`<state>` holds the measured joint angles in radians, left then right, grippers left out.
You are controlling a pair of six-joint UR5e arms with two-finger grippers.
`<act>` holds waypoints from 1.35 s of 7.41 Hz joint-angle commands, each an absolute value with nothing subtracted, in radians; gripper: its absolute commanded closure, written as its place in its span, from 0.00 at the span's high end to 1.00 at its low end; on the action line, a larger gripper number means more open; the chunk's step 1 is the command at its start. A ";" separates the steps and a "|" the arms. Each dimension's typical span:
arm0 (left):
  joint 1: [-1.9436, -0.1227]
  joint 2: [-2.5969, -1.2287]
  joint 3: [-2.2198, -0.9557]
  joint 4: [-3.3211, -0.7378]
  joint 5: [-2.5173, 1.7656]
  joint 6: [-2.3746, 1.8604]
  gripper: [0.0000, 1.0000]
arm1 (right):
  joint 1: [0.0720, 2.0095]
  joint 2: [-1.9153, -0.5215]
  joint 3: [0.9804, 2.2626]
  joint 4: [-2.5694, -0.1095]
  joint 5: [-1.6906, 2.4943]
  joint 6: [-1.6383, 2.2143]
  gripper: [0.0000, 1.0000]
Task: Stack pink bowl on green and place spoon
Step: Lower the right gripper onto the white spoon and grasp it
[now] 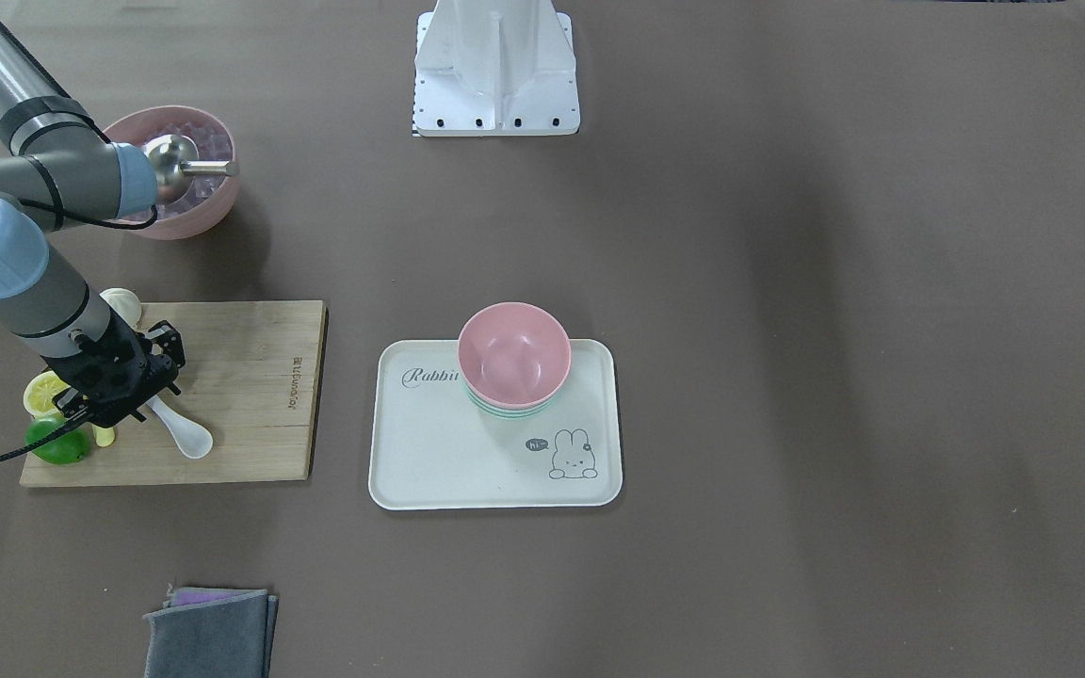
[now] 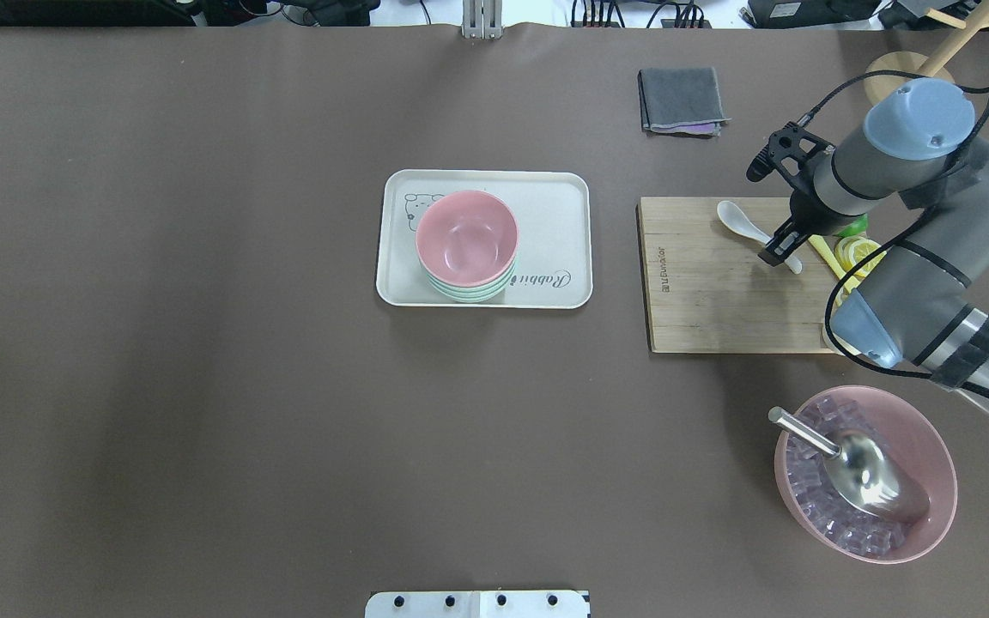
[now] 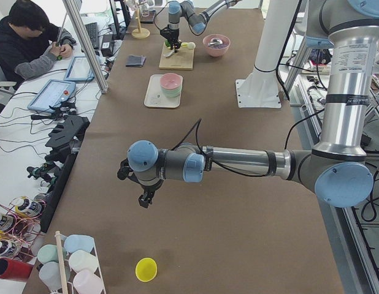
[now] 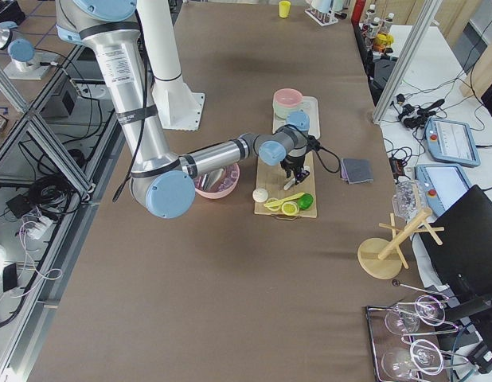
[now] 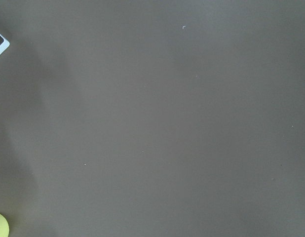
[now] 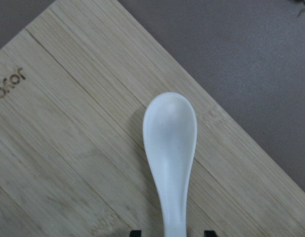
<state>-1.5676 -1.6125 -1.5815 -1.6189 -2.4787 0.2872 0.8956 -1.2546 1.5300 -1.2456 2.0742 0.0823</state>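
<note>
I should grab the white spoon by its handle (image 6: 174,222) with my right gripper next. Then I can put it in the stacked pink bowl.
The pink bowl (image 1: 512,353) (image 2: 466,236) sits nested on top of the green bowls (image 1: 505,411) (image 2: 469,293) on the cream rabbit tray (image 1: 439,461) (image 2: 546,206). On the bamboo cutting board (image 1: 251,377) (image 2: 718,300) lies the white spoon (image 2: 735,216) (image 6: 170,138) (image 1: 189,435). My right gripper (image 2: 779,255) (image 6: 171,232) (image 1: 154,391) is lowered over the spoon's handle, closing, with one fingertip on each side and a gap to the handle. My left gripper (image 3: 137,190) hovers over bare table far from the tray; only the side view shows it, so I cannot tell its state.
A larger pink bowl (image 2: 932,446) of clear cubes holds a metal scoop (image 2: 864,472) near the robot's right. A lemon slice (image 2: 857,251), a lime (image 1: 57,443) and a yellow knife (image 2: 825,253) crowd the board's end. A grey cloth (image 2: 682,99) lies beyond the board.
</note>
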 commanded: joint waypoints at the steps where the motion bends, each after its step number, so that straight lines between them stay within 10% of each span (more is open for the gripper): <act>1: -1.568 -1.612 -1.580 -1.620 -2.479 0.287 0.98 | 0.894 -1.255 1.523 -1.247 2.074 0.084 0.45; 5: -1.566 -1.612 -1.578 -1.620 -2.479 0.288 0.98 | 0.890 -1.252 1.513 -1.246 2.068 0.084 0.38; 7: -1.568 -1.612 -1.578 -1.620 -2.479 0.288 0.98 | 0.890 -1.252 1.514 -1.246 2.068 0.081 0.00; 10: -1.568 -1.612 -1.577 -1.620 -2.477 0.288 0.98 | 0.916 -1.204 1.529 -1.258 2.077 0.090 0.00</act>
